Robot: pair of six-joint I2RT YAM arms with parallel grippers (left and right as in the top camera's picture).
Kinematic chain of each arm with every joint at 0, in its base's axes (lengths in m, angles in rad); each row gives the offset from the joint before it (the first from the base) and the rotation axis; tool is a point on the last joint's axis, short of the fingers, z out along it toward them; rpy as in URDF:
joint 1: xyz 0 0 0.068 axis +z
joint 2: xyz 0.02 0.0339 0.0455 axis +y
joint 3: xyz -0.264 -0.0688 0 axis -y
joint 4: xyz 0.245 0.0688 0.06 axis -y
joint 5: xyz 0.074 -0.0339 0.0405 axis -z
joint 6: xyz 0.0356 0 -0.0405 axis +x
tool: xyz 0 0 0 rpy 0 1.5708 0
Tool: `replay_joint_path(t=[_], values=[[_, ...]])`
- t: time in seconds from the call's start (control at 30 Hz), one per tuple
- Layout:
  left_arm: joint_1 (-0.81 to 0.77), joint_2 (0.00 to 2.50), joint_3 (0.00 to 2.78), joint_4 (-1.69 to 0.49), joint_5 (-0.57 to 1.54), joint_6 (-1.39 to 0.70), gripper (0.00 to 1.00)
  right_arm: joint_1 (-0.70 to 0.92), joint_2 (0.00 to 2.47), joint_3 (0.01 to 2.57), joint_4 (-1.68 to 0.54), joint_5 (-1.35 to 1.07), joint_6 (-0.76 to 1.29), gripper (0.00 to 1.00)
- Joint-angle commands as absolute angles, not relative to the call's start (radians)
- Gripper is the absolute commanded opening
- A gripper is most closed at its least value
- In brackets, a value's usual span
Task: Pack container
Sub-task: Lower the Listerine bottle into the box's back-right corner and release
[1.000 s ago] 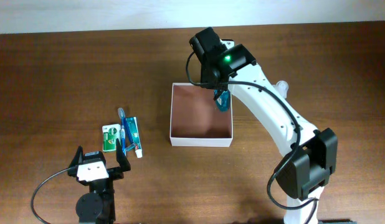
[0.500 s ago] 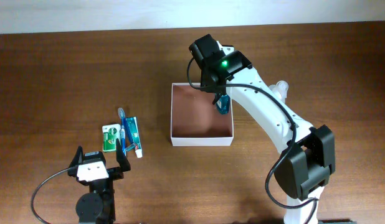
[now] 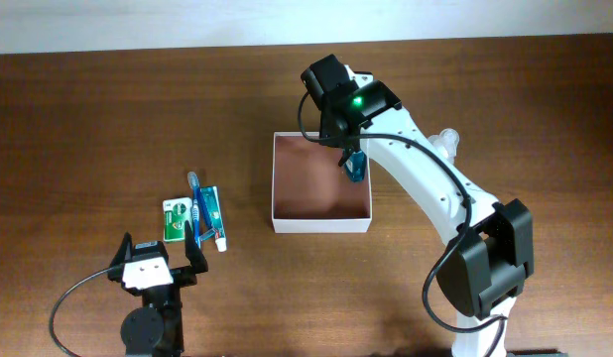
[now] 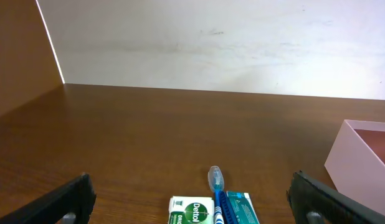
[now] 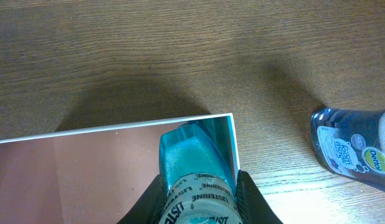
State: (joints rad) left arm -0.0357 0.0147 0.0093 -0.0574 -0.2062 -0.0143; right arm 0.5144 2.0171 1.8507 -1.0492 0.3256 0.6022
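The Listerine bottle's lower end is inside the container's sides at the container's corner and the bottle would stay inside, so my right gripper opens next.
The container is a square, shallow box with white walls and a reddish-brown inside, at mid table; it also shows in the right wrist view. My right gripper is shut on a blue Listerine bottle and holds it over the container's far right corner. My left gripper is open and empty at the table's front left. Just ahead of it lie a green Dettol soap box, a blue toothbrush and a teal toothpaste box.
A blue Dettol bottle stands on the table right of the container, also in the overhead view. A white wall runs behind the table.
My right gripper has moved the Listerine bottle slightly toward the container's far right corner and has held still for the last half second. The left arm has not moved.
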Motion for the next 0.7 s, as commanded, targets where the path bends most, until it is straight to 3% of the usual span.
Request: replay_joint_path(t=[0.0, 0.53, 0.67], values=[[-0.030, 0.005, 0.009, -0.064, -0.199, 0.005, 1.00, 0.516, 2.004, 1.849, -1.044, 0.374, 0.611, 0.18], [-0.030, 0.005, 0.009, -0.064, -0.199, 0.005, 1.00, 0.502, 2.004, 1.838, -1.043, 0.374, 0.611, 0.19], [-0.030, 0.005, 0.009, -0.064, -0.199, 0.005, 1.00, 0.493, 2.004, 1.818, -1.033, 0.374, 0.611, 0.28]])
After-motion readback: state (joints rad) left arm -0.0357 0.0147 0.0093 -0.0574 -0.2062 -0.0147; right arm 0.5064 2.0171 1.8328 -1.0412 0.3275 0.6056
